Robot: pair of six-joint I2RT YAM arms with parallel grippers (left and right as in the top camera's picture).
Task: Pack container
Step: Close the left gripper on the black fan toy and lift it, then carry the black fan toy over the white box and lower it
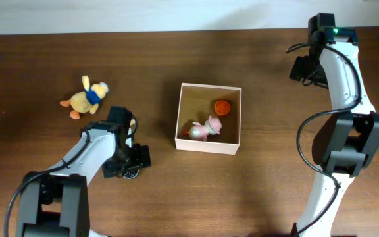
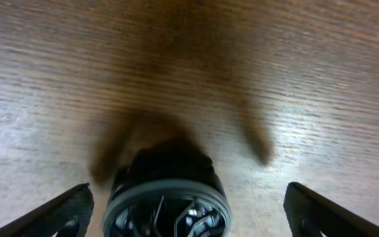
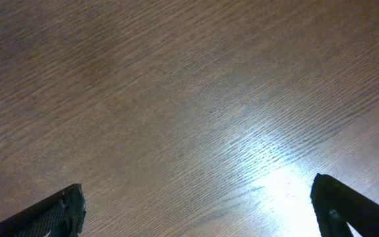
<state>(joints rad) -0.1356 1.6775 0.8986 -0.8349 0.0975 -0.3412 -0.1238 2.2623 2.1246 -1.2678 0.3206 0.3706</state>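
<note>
My left gripper should grab the black wheel-like toy by its round sides next. The toy's bottom then stays free to settle in the container (image 1: 208, 144).
The container (image 1: 208, 144), a square shallow box with pale walls and a tan inside, sits mid-table. It holds a small orange round toy (image 1: 222, 106) and a pink-and-white toy (image 1: 206, 128). To its left, my left gripper (image 1: 131, 162) hangs open just above the table over a dark round object (image 1: 131, 174). In the left wrist view that object (image 2: 166, 204), black with a grey rim, lies between the spread fingers (image 2: 68, 209), nearer the left one and touching neither. My right gripper (image 1: 304, 69) is open at the far right over bare wood (image 3: 196, 197).
A yellow plush duck with a blue scarf (image 1: 85, 97) lies on the table to the far left, beyond my left arm. The table's back edge runs along the top of the overhead view.
</note>
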